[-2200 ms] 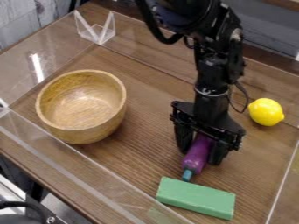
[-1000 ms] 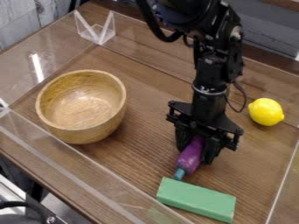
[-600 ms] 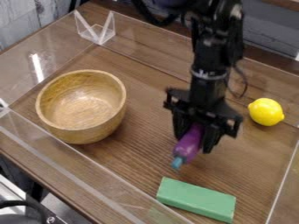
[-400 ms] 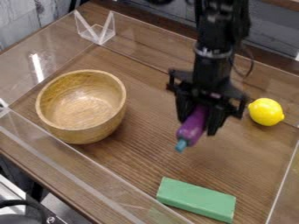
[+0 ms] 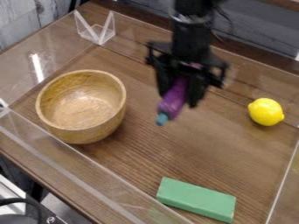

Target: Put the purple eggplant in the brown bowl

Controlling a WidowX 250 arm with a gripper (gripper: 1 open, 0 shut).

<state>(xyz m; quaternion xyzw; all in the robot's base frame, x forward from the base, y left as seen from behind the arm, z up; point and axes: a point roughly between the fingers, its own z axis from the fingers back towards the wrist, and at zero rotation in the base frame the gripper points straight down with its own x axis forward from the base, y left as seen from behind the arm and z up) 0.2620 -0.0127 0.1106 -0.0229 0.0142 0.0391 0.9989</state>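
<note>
The eggplant's lower end hangs over the table, short of the brown bowl's rim, so my gripper now moves the eggplant toward the bowl before releasing it.
The purple eggplant (image 5: 173,101) hangs above the table, tilted with its lower tip toward the left, clamped between the black fingers of my gripper (image 5: 179,86), which is shut on it and points down. The brown bowl (image 5: 80,105) sits on the table at the left, empty, its near rim a short way left of the eggplant's lower tip. The arm rises out of the top of the view.
A yellow lemon (image 5: 267,112) lies at the right. A flat green block (image 5: 197,199) lies near the front edge. A clear plastic stand (image 5: 94,28) is at the back left. Low transparent walls (image 5: 70,150) border the wooden table.
The gripper has lifted the eggplant off the table and carried it up and to the left, toward the bowl. The bowl, lemon and green block have stayed put.
</note>
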